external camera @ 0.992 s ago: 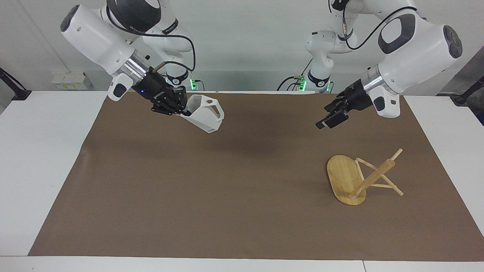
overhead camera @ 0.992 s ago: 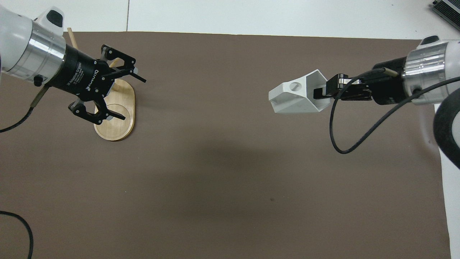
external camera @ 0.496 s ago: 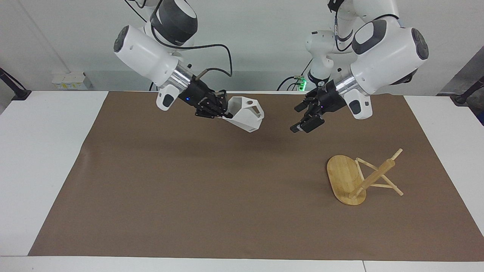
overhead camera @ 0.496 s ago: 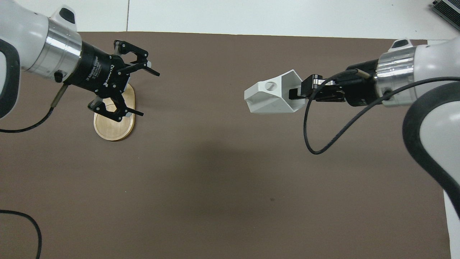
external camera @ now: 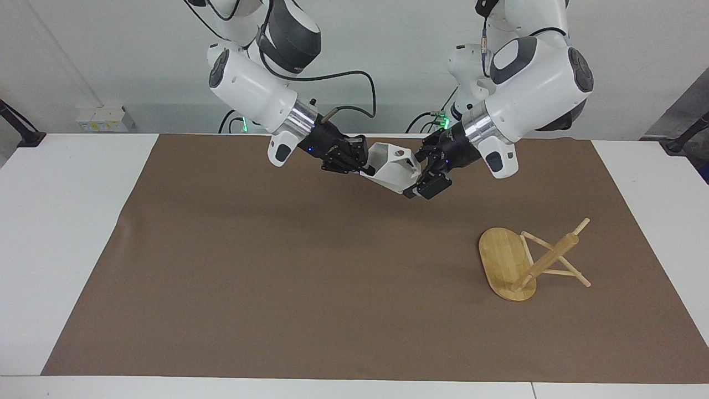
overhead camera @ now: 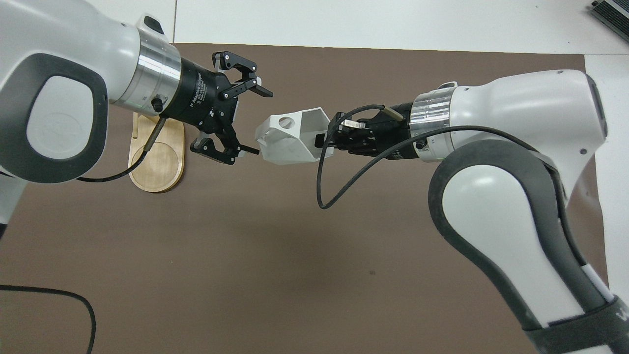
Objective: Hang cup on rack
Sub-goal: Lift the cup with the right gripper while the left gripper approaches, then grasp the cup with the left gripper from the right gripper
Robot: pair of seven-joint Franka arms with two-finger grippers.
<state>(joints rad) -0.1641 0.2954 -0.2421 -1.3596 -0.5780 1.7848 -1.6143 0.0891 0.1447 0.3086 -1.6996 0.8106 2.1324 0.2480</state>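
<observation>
The cup's handle (overhead camera: pixel 285 122) should stay free for the rack, so my left gripper will grab the cup by its closed end (overhead camera: pixel 268 142) next.
The white faceted cup (external camera: pixel 390 169) (overhead camera: pixel 290 140) hangs in the air over the middle of the brown mat, lying sideways, its handle with the round hole turned up. My right gripper (external camera: pixel 363 165) (overhead camera: pixel 322 140) is shut on the rim at its mouth. My left gripper (external camera: pixel 422 173) (overhead camera: pixel 263 123) is open, and the cup's closed end sits right at the mouth of its spread fingers; whether they touch I cannot tell. The bamboo rack (external camera: pixel 515 260) sits on the mat toward the left arm's end, its post and pegs slanting out from the oval base (overhead camera: pixel 157 167).
A brown mat (external camera: pixel 277 277) covers most of the white table (external camera: pixel 61 233). A black cable (overhead camera: pixel 339 187) loops under the right wrist. In the overhead view the left arm hides the rack's post.
Both arms have swung in toward the middle. The right gripper has carried the cup toward the left arm's end, and the open left gripper has left the rack and come up to the cup.
</observation>
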